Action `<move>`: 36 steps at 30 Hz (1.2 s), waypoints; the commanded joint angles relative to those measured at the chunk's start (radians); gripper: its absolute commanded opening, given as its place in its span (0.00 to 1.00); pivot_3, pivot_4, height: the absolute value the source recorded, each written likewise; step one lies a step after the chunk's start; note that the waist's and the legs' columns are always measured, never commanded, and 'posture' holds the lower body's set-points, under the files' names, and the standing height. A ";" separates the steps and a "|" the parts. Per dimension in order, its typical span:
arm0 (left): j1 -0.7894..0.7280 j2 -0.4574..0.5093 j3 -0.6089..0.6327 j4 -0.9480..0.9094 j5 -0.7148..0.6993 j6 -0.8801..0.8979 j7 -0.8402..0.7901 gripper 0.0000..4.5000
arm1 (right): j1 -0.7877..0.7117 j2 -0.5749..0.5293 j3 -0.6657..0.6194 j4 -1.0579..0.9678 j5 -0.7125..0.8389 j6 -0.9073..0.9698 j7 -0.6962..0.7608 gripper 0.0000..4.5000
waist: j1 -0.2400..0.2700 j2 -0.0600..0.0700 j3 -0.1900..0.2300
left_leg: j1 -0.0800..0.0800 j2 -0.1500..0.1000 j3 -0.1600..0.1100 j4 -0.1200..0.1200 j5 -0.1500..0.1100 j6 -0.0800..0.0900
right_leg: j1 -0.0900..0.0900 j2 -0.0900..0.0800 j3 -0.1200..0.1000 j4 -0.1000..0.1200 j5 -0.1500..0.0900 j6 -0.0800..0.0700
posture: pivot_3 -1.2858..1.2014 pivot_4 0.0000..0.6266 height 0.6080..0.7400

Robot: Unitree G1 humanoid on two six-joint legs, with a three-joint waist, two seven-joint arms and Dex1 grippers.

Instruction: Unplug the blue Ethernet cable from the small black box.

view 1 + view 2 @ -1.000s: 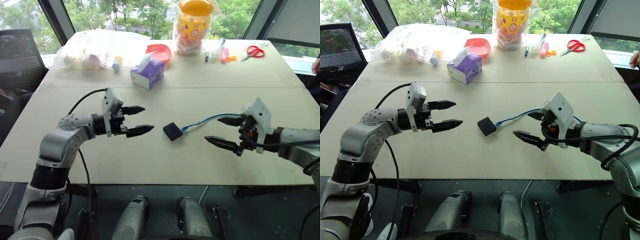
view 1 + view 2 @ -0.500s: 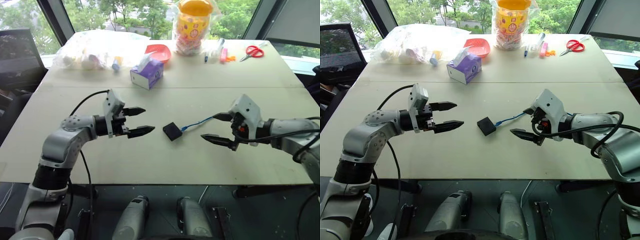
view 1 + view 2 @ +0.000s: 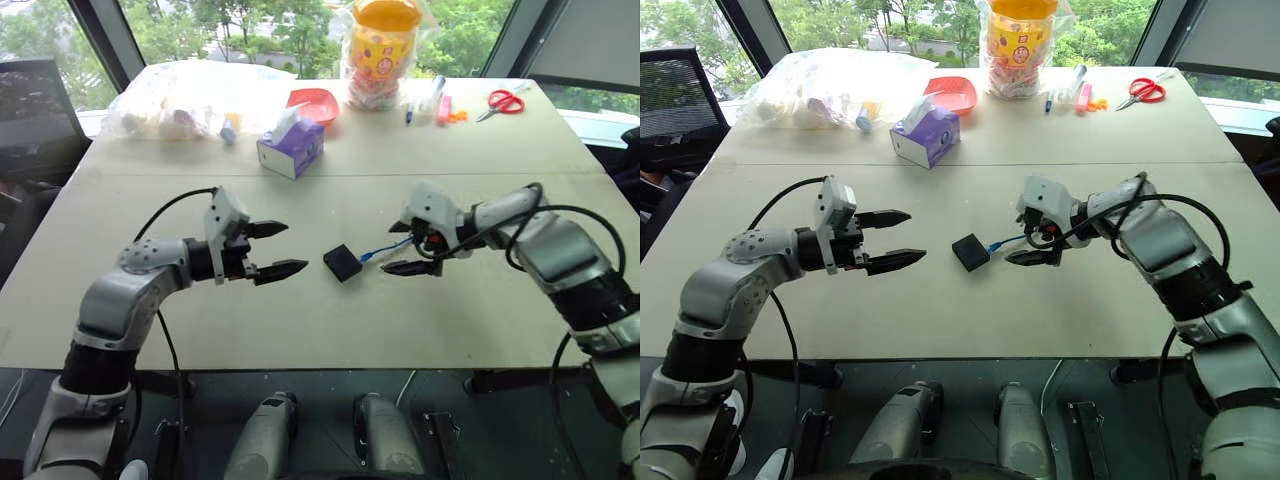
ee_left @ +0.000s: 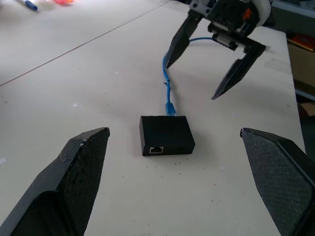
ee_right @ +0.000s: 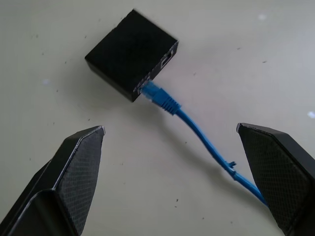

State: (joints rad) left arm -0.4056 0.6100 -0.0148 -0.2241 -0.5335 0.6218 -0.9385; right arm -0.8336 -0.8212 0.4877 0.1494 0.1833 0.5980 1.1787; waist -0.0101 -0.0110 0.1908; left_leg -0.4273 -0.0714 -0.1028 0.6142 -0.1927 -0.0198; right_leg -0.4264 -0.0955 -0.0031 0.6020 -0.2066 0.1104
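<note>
The blue Ethernet cable has to be unplugged, so the robot's right gripper should next grab its stiff ribbed plug (image 3: 366,257), because the cord (image 3: 392,246) lies slack and bends across the table.
The small black box (image 3: 342,263) lies flat on the pale table (image 3: 300,320), midway between my arms. The blue Ethernet cable (image 5: 197,130) has its plug seated in the box's right side and trails off to the right. My right gripper (image 3: 390,249) is open and tilted down, its two fingers straddling the cable a short way from the plug without touching it. The left gripper (image 3: 290,247) is open too, held level just left of the box (image 4: 166,135) and pointing at it. An empty port shows on the box's near face in the left wrist view.
At the table's far side stand a purple tissue box (image 3: 292,148), a red bowl (image 3: 315,102), a clear bag of small items (image 3: 190,105), a bagged yellow-lidded jar (image 3: 380,50), pens (image 3: 440,100) and red scissors (image 3: 500,102). The table's front edge runs close below both arms.
My right gripper has swung left towards the box and tipped downward, ending over the cable near its plug. The left gripper, the box and the cable have stayed put.
</note>
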 commanded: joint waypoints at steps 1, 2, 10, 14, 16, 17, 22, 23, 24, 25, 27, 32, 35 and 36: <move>0.008 0.006 0.024 -0.057 -0.009 -0.008 0.019 0.99 | -0.117 0.089 0.079 0.194 -0.127 -0.119 0.061 1.00 | -0.010 0.000 0.000 | 0.000 0.000 0.000 0.000 0.000 0.000 | 0.000 0.000 0.000 0.000 0.000 0.000 | 0.52 0.24 1.00; 0.012 0.007 0.027 -0.064 -0.011 -0.007 0.025 0.99 | -0.143 0.114 0.096 0.250 -0.158 -0.149 0.074 1.00 | -0.011 0.000 0.000 | 0.001 0.000 0.001 0.000 0.000 0.000 | 0.000 0.000 0.001 0.001 0.001 0.001 | 0.52 0.24 1.00; 0.047 0.016 0.047 -0.103 -0.019 -0.002 0.054 0.99 | -0.250 0.263 0.106 0.518 -0.268 -0.298 0.142 1.00 | -0.008 0.000 0.000 | 0.003 0.000 -0.001 0.000 0.002 -0.003 | -0.002 0.002 0.001 0.011 0.001 0.001 | 0.52 0.24 1.00; 0.054 0.015 0.051 -0.110 -0.021 -0.001 0.063 1.00 | -0.259 0.296 0.104 0.567 -0.308 -0.338 0.161 0.71 | -0.009 0.000 0.000 | 0.005 0.000 -0.001 0.000 0.002 -0.004 | -0.001 0.002 0.001 0.012 0.001 0.001 | 0.52 0.24 1.00; 0.055 0.014 0.050 -0.109 -0.021 -0.002 0.066 1.00 | -0.256 0.298 0.104 0.564 -0.328 -0.351 0.171 0.49 | -0.009 0.000 0.000 | 0.007 0.000 -0.001 0.000 0.002 -0.004 | 0.000 0.002 0.001 0.012 0.001 0.001 | 0.52 0.24 1.00; 0.054 0.013 0.049 -0.106 -0.020 -0.003 0.067 1.00 | -0.252 0.298 0.103 0.559 -0.335 -0.355 0.174 0.37 | -0.009 0.000 0.000 | 0.007 0.000 -0.001 0.000 0.002 -0.004 | 0.000 0.003 0.001 0.013 0.001 0.001 | 0.52 0.24 1.00; 0.037 0.007 0.043 -0.077 -0.017 -0.008 0.070 1.00 | -0.210 0.276 0.079 0.456 -0.354 -0.336 0.169 0.01 | -0.008 0.000 0.000 | 0.008 0.000 -0.001 0.000 0.002 -0.004 | 0.000 0.003 0.001 0.013 0.001 0.001 | 0.52 0.24 1.00; 0.028 0.003 0.044 -0.066 -0.019 -0.005 0.071 1.00 | -0.189 0.265 0.058 0.403 -0.359 -0.350 0.133 0.01 | -0.007 0.000 0.000 | 0.008 0.000 -0.001 0.000 0.002 -0.004 | 0.000 0.003 0.001 0.013 0.001 0.001 | 0.52 0.24 1.00; 0.024 0.002 0.044 -0.060 -0.021 -0.003 0.071 1.00 | -0.172 0.256 0.041 0.363 -0.363 -0.358 0.108 0.01 | -0.005 0.000 0.000 | 0.008 0.000 -0.001 0.000 0.002 -0.004 | 0.000 0.003 0.001 0.013 0.001 0.001 | 0.52 0.24 1.00; 0.017 0.000 0.044 -0.052 -0.020 -0.003 0.071 1.00 | -0.147 0.252 0.005 0.309 -0.357 -0.388 0.057 0.01 | -0.005 0.000 0.000 | 0.008 0.000 -0.001 0.000 0.002 -0.004 | 0.000 0.003 0.001 0.013 0.001 0.001 | 0.52 0.24 1.00; -0.004 0.001 0.039 -0.019 -0.003 -0.013 0.072 1.00 | -0.072 0.238 -0.103 0.145 -0.354 -0.415 -0.091 0.01 | -0.003 0.000 0.000 | 0.007 0.000 -0.001 0.000 0.002 -0.004 | 0.000 0.003 0.001 0.013 0.001 0.001 | 0.52 0.24 1.00; -0.039 0.000 0.047 0.026 -0.027 0.003 0.047 1.00 | 0.130 0.213 -0.256 -0.161 -0.372 -0.579 -0.329 0.01 | -0.001 0.000 0.000 | 0.006 0.000 -0.001 0.000 0.003 -0.005 | -0.002 0.002 0.002 0.014 0.001 0.001 | 0.52 0.24 1.00; -0.087 -0.014 0.033 0.059 -0.024 0.008 0.040 1.00 | 0.224 0.193 -0.278 -0.270 -0.512 -0.639 -0.493 0.01 | -0.002 0.000 0.000 | 0.006 0.000 -0.001 0.000 0.003 -0.005 | -0.001 0.002 0.002 0.013 0.001 0.001 | 0.52 0.24 1.00; -0.103 -0.020 0.032 0.072 -0.027 0.012 0.038 1.00 | 0.244 0.191 -0.281 -0.294 -0.537 -0.640 -0.516 0.01 | -0.002 0.000 0.000 | 0.006 0.000 0.000 0.000 0.003 -0.005 | -0.001 0.002 0.002 0.013 0.000 -0.001 | 0.52 0.24 1.00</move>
State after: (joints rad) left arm -0.4843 0.5896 0.0112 -0.1472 -0.5475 0.6335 -0.8930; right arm -0.5952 -0.6189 0.2357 -0.0829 -0.3049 -0.0177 0.7250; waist -0.0119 -0.0111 0.1907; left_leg -0.4212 -0.0712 -0.1032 0.6147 -0.1899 -0.0244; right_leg -0.4277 -0.0932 -0.0009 0.6154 -0.2073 0.1087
